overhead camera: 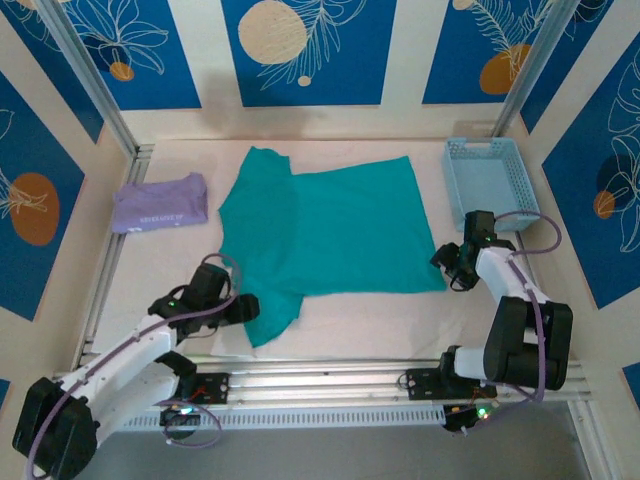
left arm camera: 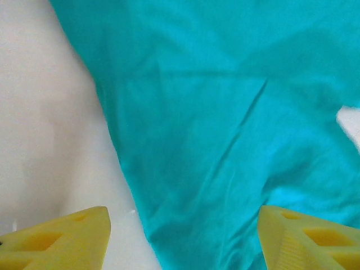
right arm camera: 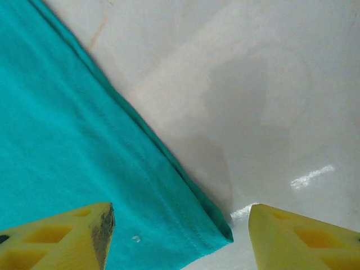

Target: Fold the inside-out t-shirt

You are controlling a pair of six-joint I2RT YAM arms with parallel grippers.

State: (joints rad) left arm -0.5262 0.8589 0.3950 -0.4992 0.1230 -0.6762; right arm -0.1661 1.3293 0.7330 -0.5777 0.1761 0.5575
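My left gripper picks up the t-shirt (overhead camera: 325, 232) by the near sleeve's outer edge (overhead camera: 252, 320) next, to fold the t-shirt's near side over its body.
The right-side-out t-shirt (overhead camera: 325, 232) lies flat in the middle of the white table, plain teal, with one sleeve pointing toward the near left. My left gripper (overhead camera: 243, 306) hovers at that sleeve. In the left wrist view its yellow fingers (left arm camera: 67, 239) stand wide apart and open (left arm camera: 183, 225) over the shirt's left edge (left arm camera: 214, 140). My right gripper (overhead camera: 447, 262) is at the shirt's near right corner. In the right wrist view it is open (right arm camera: 180, 222), with the stitched hem corner (right arm camera: 216, 233) lying flat on the table between the fingers.
A folded lavender shirt (overhead camera: 160, 203) lies at the far left. A light blue basket (overhead camera: 487, 180) stands at the far right, just behind the right arm. An aluminium rail (overhead camera: 320, 375) runs along the near edge, and metal posts (overhead camera: 95, 85) frame the back corners.
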